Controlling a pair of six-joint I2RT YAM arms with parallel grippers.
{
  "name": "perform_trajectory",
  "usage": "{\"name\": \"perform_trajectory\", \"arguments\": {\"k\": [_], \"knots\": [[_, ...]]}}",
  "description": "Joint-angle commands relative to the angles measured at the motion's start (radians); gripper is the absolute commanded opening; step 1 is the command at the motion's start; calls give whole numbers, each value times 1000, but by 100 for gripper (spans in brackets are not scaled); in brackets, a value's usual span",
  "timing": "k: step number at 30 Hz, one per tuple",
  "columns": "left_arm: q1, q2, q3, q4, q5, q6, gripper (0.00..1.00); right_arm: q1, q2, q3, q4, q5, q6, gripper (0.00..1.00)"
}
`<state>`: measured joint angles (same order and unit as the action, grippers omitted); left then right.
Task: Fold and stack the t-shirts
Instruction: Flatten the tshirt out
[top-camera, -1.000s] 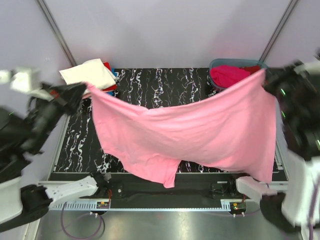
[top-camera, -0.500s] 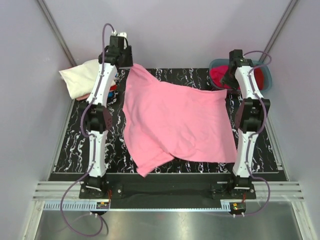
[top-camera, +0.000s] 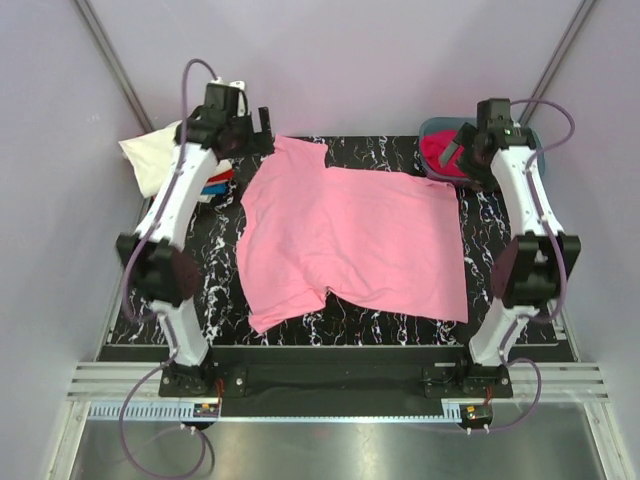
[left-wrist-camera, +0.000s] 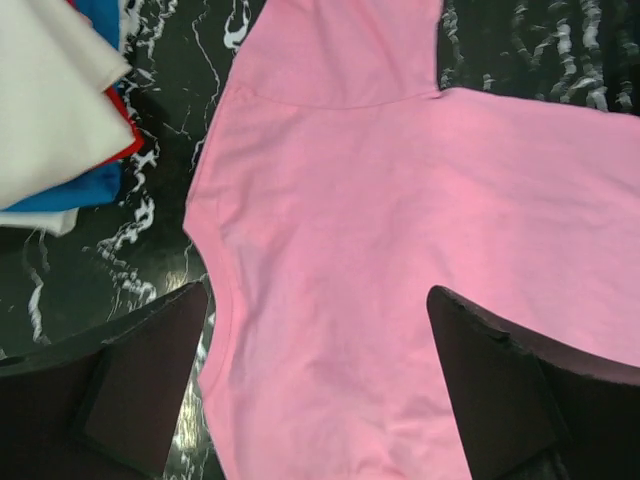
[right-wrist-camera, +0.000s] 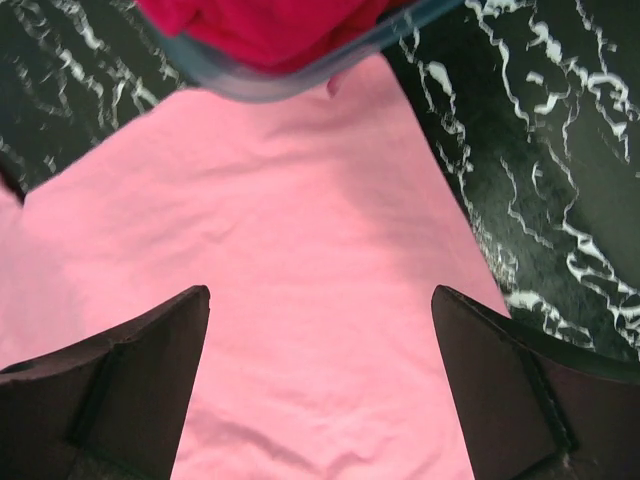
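My left gripper grabs the pink t-shirt's near sleeve (top-camera: 285, 316) by the sleeve's end next, to fold the t-shirt's near side over its body.
A light pink t-shirt (top-camera: 350, 240) lies spread flat on the black marbled table (top-camera: 150, 290), one sleeve at the far left and one at the near left. My left gripper (top-camera: 260, 130) hangs open over its far left shoulder; the left wrist view shows its fingers (left-wrist-camera: 140, 380) wide apart above the pink cloth (left-wrist-camera: 400, 200), holding nothing. Over the shirt's far right corner my right gripper (top-camera: 462, 155) also stands open, with bare pink cloth (right-wrist-camera: 300, 220) between its fingers (right-wrist-camera: 130, 390). Folded t-shirts are stacked at the far left, cream-white (top-camera: 170, 155) on top, blue (left-wrist-camera: 60, 190) and red below.
A grey-blue plastic tub (top-camera: 533, 150) at the far right corner holds a magenta t-shirt (top-camera: 442, 150); its rim (right-wrist-camera: 300, 75) touches the pink shirt's corner. Both arms reach up along the table's left and right sides. Grey walls close in the table.
Both grippers have opened and let go of the pink t-shirt. It was stretched in the air between them and now lies flat on the table. Both arms swung to the far edge.
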<state>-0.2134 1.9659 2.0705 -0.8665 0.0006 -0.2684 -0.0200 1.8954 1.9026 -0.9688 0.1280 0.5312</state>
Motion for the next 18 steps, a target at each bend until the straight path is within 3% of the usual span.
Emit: {"name": "perform_trajectory", "arguments": {"k": [1,4,5,12,18], "knots": [[-1,-265,-175,-15,-57,-67,99,14,-149,-167,68,-60,-10,100],[-7,-456,-461,-17,-63,-147,98,14,-268,-373,119,-113,-17,100],[-14,-507,-621,-11,-48,-191,98,14,-319,-422,130,-120,-17,100],[-128,-896,-1170,30,-7,-394,81,78,-518,-811,229,-246,16,98],[-207,-1062,-1426,86,42,-548,71,127,-594,-896,233,-268,35,98]]}}
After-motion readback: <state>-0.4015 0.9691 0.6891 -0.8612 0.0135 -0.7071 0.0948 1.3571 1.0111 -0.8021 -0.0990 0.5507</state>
